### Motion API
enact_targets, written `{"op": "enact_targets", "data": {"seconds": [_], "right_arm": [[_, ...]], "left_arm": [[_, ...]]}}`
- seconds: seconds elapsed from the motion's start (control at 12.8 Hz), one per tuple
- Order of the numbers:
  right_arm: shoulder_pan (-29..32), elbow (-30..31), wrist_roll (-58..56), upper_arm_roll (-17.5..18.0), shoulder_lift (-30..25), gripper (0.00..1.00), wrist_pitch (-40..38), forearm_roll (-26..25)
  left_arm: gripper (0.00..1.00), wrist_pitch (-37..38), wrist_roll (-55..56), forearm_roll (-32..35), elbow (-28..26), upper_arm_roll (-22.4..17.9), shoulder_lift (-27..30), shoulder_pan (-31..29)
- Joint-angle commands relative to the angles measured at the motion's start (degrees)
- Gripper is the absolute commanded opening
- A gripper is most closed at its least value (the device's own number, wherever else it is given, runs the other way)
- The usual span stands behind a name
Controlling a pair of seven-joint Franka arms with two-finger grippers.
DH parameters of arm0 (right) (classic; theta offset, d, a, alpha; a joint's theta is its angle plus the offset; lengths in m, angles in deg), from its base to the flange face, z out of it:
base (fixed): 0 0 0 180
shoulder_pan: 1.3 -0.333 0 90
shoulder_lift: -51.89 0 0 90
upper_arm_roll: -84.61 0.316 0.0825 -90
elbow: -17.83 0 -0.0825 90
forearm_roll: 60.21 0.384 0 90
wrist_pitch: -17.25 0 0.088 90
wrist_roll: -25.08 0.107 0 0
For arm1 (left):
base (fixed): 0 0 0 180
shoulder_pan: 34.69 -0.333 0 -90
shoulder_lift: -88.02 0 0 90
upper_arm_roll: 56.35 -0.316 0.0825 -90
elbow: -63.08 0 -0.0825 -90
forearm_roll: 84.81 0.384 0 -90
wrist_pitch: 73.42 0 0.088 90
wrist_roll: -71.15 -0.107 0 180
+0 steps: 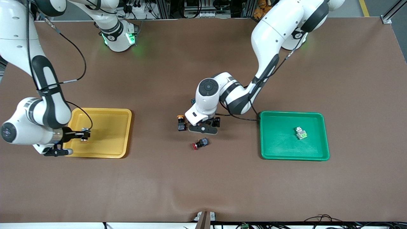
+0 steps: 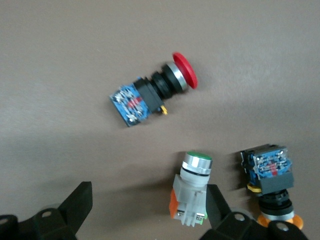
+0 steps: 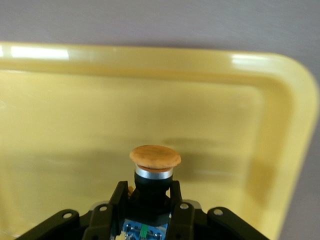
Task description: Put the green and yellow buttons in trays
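Next, my left gripper picks up the green button by its grey body [image 2: 189, 201] to place it in the green tray.
My right gripper [image 1: 83, 135] is shut on a yellow-capped button [image 3: 155, 159] and holds it over the yellow tray [image 1: 108, 144], which also shows in the right wrist view [image 3: 280, 125]. My left gripper [image 1: 208, 125] is low over the middle of the table, open [image 2: 149, 207]. A grey button with a green cap [image 2: 192, 192] lies between its fingers, close against one finger [image 2: 217, 210]; the arm hides it in the front view. A second yellow-capped button [image 1: 181, 122] lies beside it [image 2: 272, 187]. Another green button [image 1: 300, 133] lies in the green tray [image 1: 276, 149].
A black switch with a red cap [image 1: 200, 143] lies on the table, nearer the front camera than my left gripper; it also shows in the left wrist view [image 2: 152, 95]. The brown table mat is bare between the two trays and the middle cluster.
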Motion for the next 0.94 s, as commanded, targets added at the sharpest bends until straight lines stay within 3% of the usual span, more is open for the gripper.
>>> {"op": "enact_targets", "data": {"seconds": [0.0, 0.08, 0.16, 0.31, 0.47, 0.63, 0.86], "right_arm": [[2.8, 1.58, -4.87, 1.21, -0.54, 0.43, 0.48, 5.81], [2.8, 1.49, -4.78, 1.21, -0.45, 0.8, 0.65, 6.01], [2.8, 1.49, -4.78, 1.21, -0.45, 1.0, 0.65, 6.1], [1.93, 1.23, -4.17, 1.21, -0.54, 1.0, 0.22, 6.1], [0.78, 0.88, -1.89, 1.3, -0.97, 1.0, 0.13, 6.01], [-1.4, 0.35, 4.41, 1.47, -1.41, 1.0, -0.66, 6.01], [-4.66, -4.21, 14.43, 1.47, -1.77, 1.0, -7.85, 6.01]], "left_arm": [[1.0, -5.28, -0.09, 1.14, 2.11, -0.67, -3.23, 1.35], [1.0, -6.18, 0.09, 1.14, 2.11, -0.59, -3.5, 1.44], [1.0, -6.27, 0.09, 1.14, 2.03, -0.59, -3.5, 1.7], [1.0, -6.53, 0.01, 1.14, 2.03, -0.67, -4.37, 1.88], [0.82, -6.8, 0.0, 1.22, 1.77, -0.67, -4.9, 2.05], [0.56, -6.8, 0.09, 1.14, 1.59, -0.67, -4.91, 2.23], [0.01, -6.71, 3.42, 0.7, 1.41, -0.67, -4.12, 2.76]]}}
